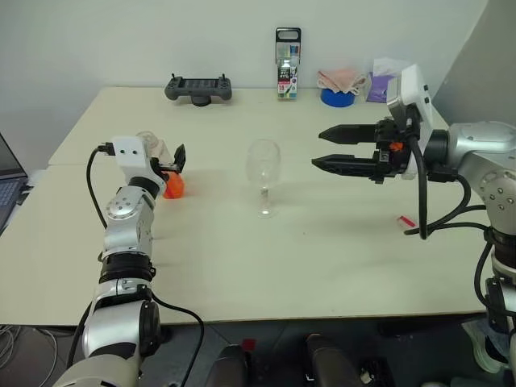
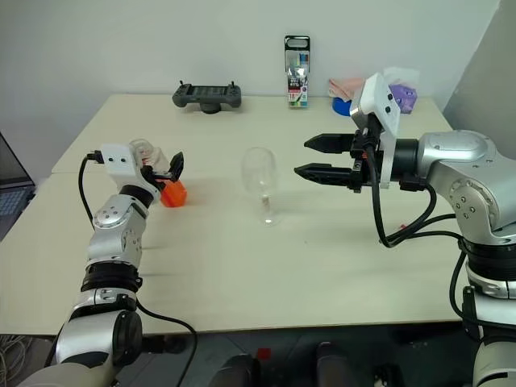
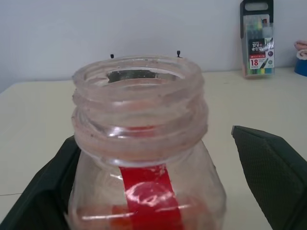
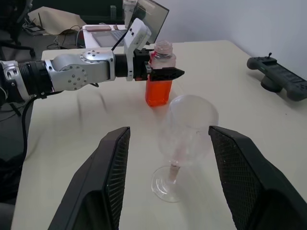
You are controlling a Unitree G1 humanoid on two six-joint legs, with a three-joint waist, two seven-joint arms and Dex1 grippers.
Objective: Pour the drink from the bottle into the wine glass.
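Note:
My left gripper's fingers are on either side of the bottle's upper part (image 3: 144, 177), beside the red label, so it is time to close on the bottle.
The bottle (image 3: 144, 143) stands uncapped and upright on the table at the left, a red label strip under its neck. The orange drink (image 1: 173, 187) fills its lower part. My left gripper (image 1: 169, 165) is open, its two fingers either side of the bottle's upper part; one fingertip (image 3: 273, 172) stands clear of the plastic. The empty wine glass (image 1: 264, 173) stands upright mid-table. My right gripper (image 1: 330, 149) hovers to its right at bowl height, pointing at the glass, open with nothing between its fingers.
Along the table's far edge sit a game controller (image 1: 198, 87), a tall pack of markers (image 1: 287, 64), a blue tape roll (image 1: 339, 97) and a pink cloth. A small red item (image 1: 405, 220) lies under my right arm. A laptop (image 1: 8, 181) is off the left edge.

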